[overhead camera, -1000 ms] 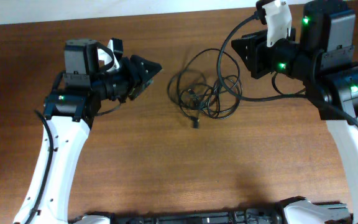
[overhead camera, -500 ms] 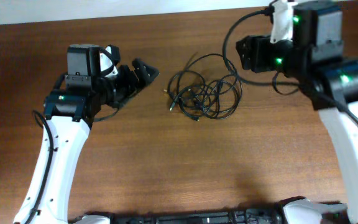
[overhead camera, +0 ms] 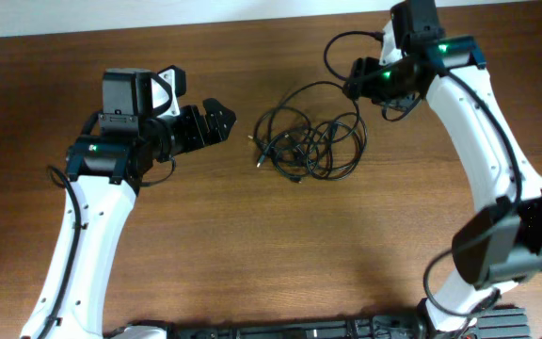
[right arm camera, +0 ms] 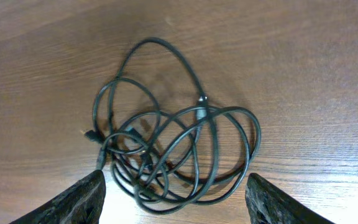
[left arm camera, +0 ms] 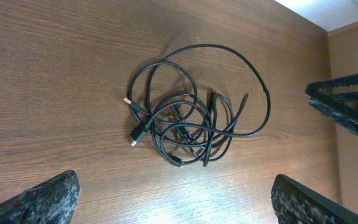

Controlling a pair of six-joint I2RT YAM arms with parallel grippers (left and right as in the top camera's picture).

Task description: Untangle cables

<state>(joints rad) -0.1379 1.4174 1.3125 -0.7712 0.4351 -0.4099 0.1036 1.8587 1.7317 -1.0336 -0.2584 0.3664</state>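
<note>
I will grab one loop at the bundle's outer edge with my right gripper, so I can pull that cable free and untangle it.
The cables lie as one tangled bundle of thin black loops on the wooden table, with small plug ends at the bundle's left side. The left wrist view shows the cables ahead of the fingers, and the right wrist view shows the cables spread beneath them. My left gripper is open to the left of the bundle, clear of it, with nothing between its fingers. My right gripper is open above the bundle's upper right edge, and its fingers hold nothing.
The bare brown table stretches toward the front. Its far edge meets a pale wall. The right gripper's dark body shows at the right of the left wrist view. A thicker black wire loops off the right arm.
The right gripper has opened and its arm has come down toward the table with the wrist turned. The left jaws have spread wider. The bundle lies in the same place as before on the table.
</note>
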